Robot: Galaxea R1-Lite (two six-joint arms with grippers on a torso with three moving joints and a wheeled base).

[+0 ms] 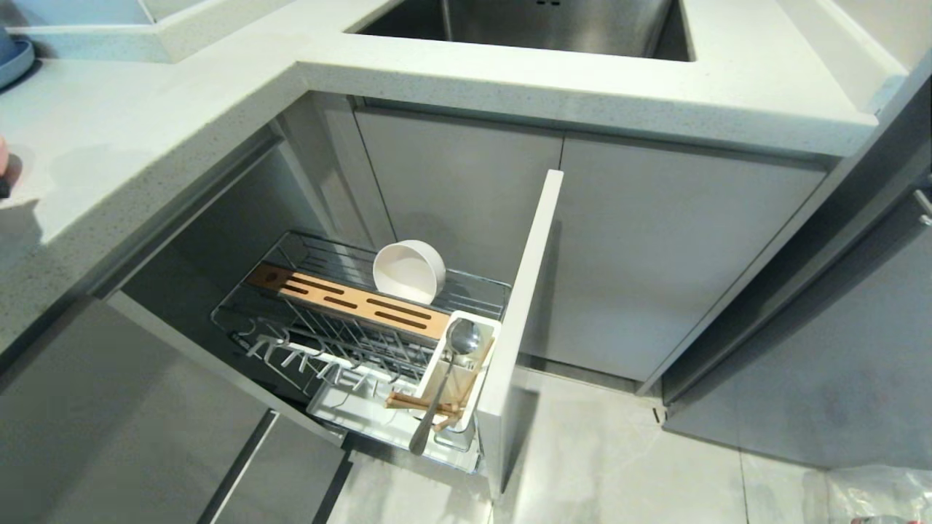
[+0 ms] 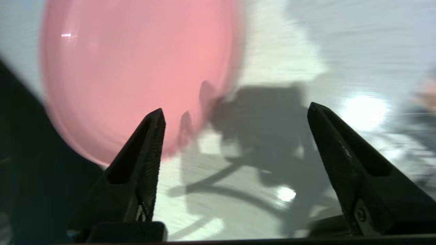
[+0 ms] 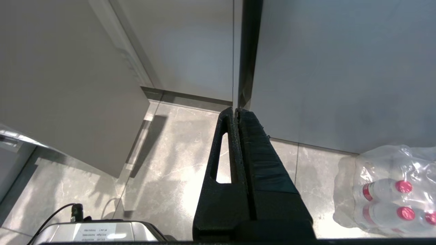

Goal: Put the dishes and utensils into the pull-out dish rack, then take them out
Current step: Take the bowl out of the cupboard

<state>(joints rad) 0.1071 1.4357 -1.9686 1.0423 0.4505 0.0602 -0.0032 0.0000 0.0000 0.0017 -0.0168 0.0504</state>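
Note:
The cream-white bowl (image 1: 409, 271) is too wide across for the fingers, so the left gripper will next grab it by its thin upper rim (image 1: 408, 243).
The pull-out dish rack (image 1: 306, 256) stands drawn out from under the counter, fixed to its pale grey cabinet front (image 1: 526, 306). The cream-white bowl (image 1: 409, 271) leans on its side behind the orange-wood strip (image 1: 349, 297). The metal spoon (image 1: 445, 375) and the wooden chopsticks (image 1: 419, 402) stick out of the white utensil cup (image 1: 466, 331). My left gripper (image 2: 235, 110) is open over the pale counter with nothing between its fingers; a pink bowl (image 2: 136, 71) sits just beyond one fingertip. My right gripper (image 3: 236, 109) is shut and empty, parked above the floor.
A steel sink (image 1: 539, 22) is set in the counter (image 1: 145, 145) above the rack. A blue plate (image 1: 11, 58) shows at the counter's far left. A wrapped pack of water bottles (image 3: 385, 190) lies on the floor near the right arm.

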